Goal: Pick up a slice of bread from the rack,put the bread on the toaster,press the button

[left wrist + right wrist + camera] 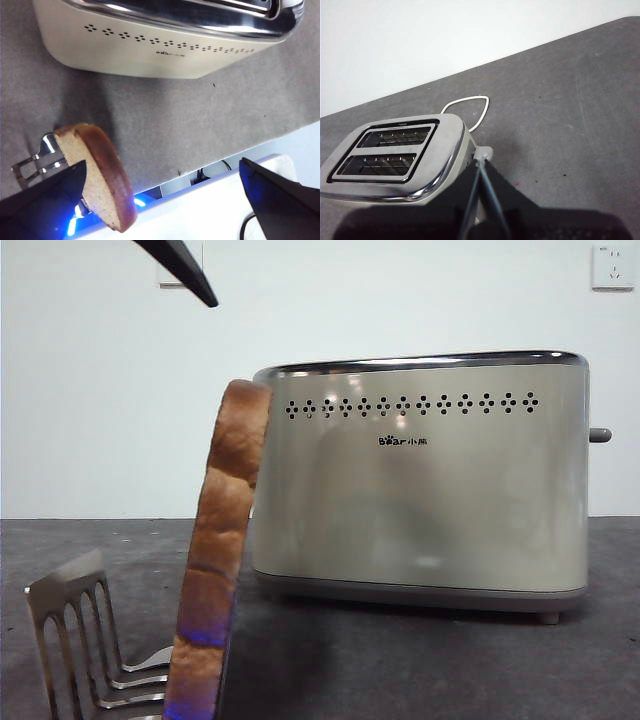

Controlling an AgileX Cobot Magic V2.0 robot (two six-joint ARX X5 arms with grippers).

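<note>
My left gripper picks up the slice by its upper crust edge point(241, 417) next, since the silver rack's bars crowd the lower part of the slice of bread point(222, 550).
The slice of bread point(222, 550) stands upright and edge-on in the silver rack point(75, 630) at the front left. In the left wrist view the bread point(100, 175) shows its brown crust and tan face, with the rack point(37, 162) beside it. My left gripper point(162, 167) hangs open above it, jaws wide apart, one close beside the bread without holding it. A black arm tip point(185, 270) shows high above the bread. The cream toaster point(420, 480) stands behind, its two top slots point(385, 150) empty. The grey button point(484, 153) sticks out of its narrow side point(600, 435). My right gripper point(480, 172) is shut, its tips above the button.
A white cable loop point(470, 105) lies on the dark table behind the toaster. White wall sockets point(612, 267) sit high on the back wall. A white ledge with blue light point(200, 200) runs along the table's front edge.
</note>
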